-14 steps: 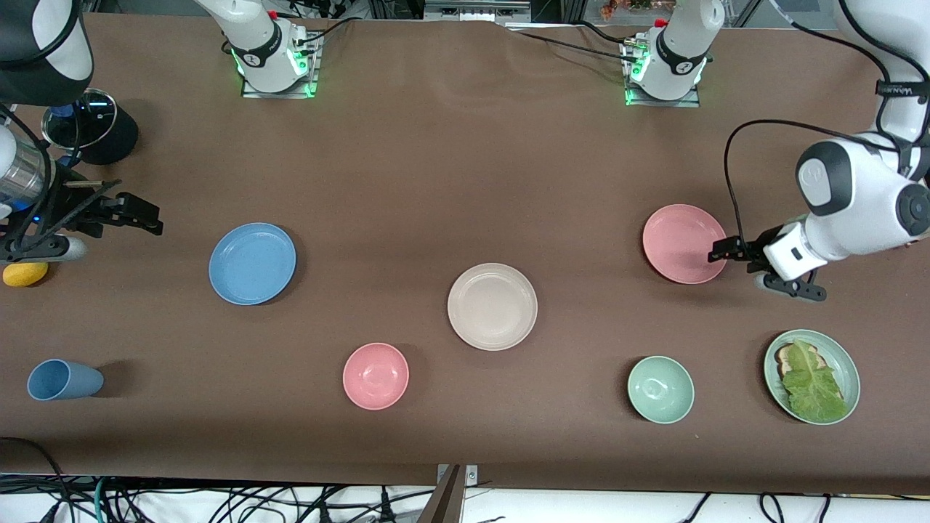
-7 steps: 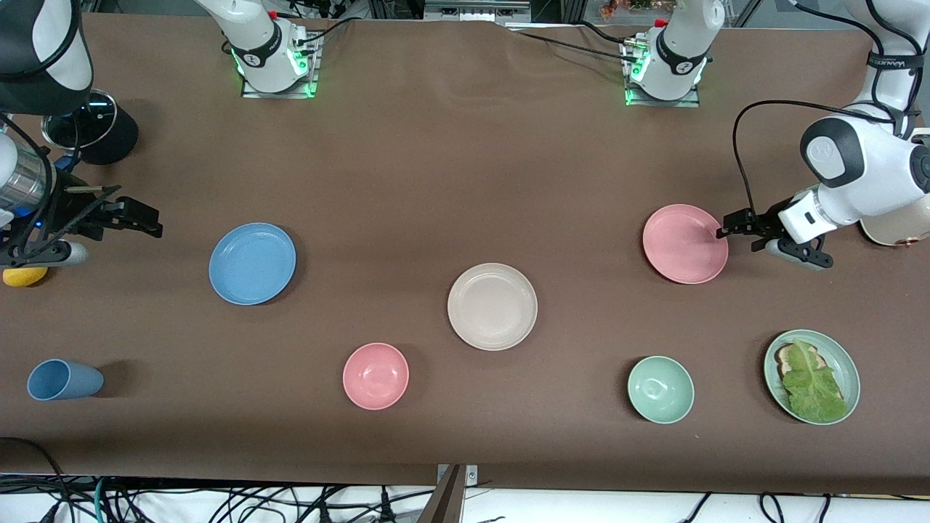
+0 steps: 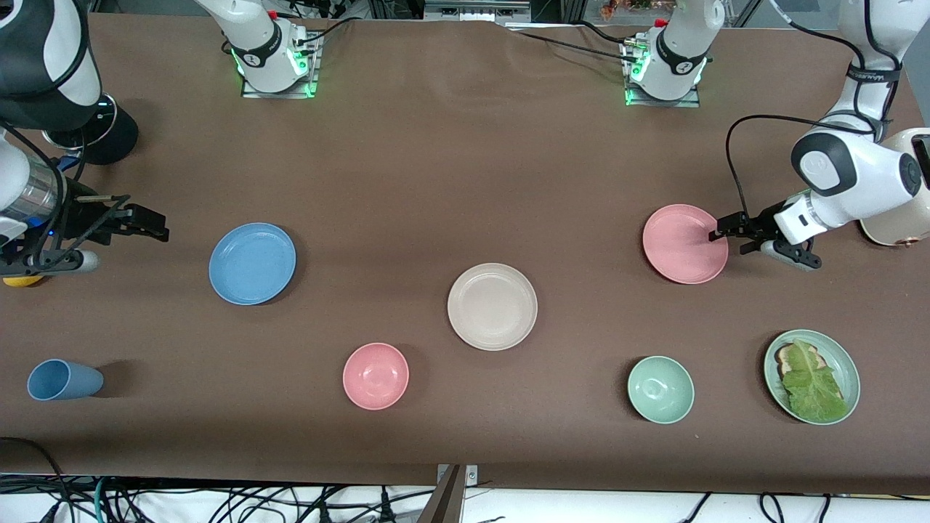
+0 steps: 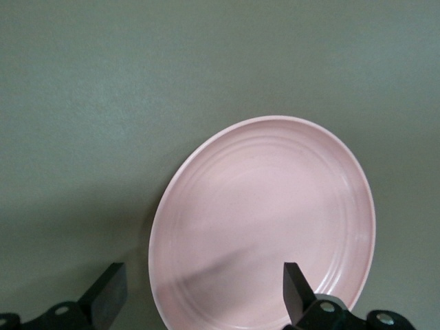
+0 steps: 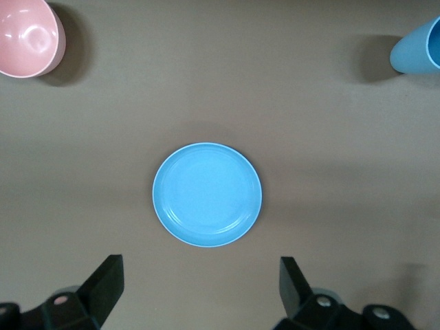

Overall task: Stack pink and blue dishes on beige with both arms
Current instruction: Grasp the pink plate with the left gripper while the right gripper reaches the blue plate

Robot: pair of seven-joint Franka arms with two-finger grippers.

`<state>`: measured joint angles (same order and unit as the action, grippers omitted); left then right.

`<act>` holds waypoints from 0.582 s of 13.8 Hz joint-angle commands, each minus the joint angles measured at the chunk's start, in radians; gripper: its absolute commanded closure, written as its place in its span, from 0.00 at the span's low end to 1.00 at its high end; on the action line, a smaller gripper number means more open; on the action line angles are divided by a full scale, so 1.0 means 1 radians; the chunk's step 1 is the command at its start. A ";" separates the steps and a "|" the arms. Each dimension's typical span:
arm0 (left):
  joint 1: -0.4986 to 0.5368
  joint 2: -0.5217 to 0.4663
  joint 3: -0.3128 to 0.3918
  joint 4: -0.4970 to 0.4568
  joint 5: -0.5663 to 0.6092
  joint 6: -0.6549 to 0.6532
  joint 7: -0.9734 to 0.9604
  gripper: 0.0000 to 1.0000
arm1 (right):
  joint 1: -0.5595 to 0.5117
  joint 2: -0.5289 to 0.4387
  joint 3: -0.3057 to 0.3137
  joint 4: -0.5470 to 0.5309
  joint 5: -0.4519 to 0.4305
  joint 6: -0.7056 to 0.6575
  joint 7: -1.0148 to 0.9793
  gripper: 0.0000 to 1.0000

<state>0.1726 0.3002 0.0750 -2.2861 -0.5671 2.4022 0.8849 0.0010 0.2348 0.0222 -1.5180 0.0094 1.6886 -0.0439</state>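
Observation:
The pink plate needs to be stacked on the beige plate, so my left gripper should grab the pink plate by its rim [image 4: 157, 275] next.
The pink plate [image 3: 683, 243] lies toward the left arm's end of the table, the blue plate [image 3: 252, 263] toward the right arm's end, and the beige plate [image 3: 492, 306] between them, nearer the front camera. My left gripper [image 3: 730, 234] is open and low at the pink plate's edge. In the left wrist view the pink plate [image 4: 265, 220] has its rim between the left gripper's [image 4: 201, 297] fingers. My right gripper [image 3: 149, 225] hangs open and empty over the table, beside the blue plate. The right wrist view shows the blue plate [image 5: 207, 194] ahead of the right gripper [image 5: 199, 289].
Nearer the front camera stand a pink bowl [image 3: 375, 375], a blue cup [image 3: 62, 380] on its side, a green bowl [image 3: 660, 389] and a green plate [image 3: 851, 367] with toast and lettuce. A cream toaster [image 3: 895, 224] and a yellow object [image 3: 20, 280] sit at the table's ends.
The left gripper swung away from the front camera and closed in on the pink plate's edge. The right gripper shifted slightly toward the blue plate. Both stayed open.

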 commanded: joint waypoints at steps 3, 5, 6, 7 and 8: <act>0.007 0.054 -0.006 0.007 -0.091 0.043 0.042 0.00 | -0.010 0.014 0.005 0.001 0.009 0.011 -0.016 0.00; 0.007 0.069 -0.007 0.011 -0.093 0.060 0.042 0.00 | -0.010 0.033 0.007 0.001 0.007 0.017 -0.016 0.00; 0.007 0.076 -0.007 0.013 -0.109 0.064 0.042 0.00 | -0.010 0.038 0.005 0.001 0.007 0.031 -0.016 0.00; 0.005 0.080 -0.006 0.013 -0.137 0.064 0.042 0.01 | -0.012 0.038 0.007 0.001 0.007 0.042 -0.016 0.00; 0.005 0.086 -0.006 0.013 -0.161 0.064 0.040 0.05 | -0.012 0.041 0.007 0.001 0.007 0.052 -0.016 0.00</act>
<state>0.1730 0.3690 0.0745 -2.2844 -0.6666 2.4558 0.8914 0.0010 0.2743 0.0222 -1.5185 0.0094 1.7218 -0.0442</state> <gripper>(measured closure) 0.004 0.000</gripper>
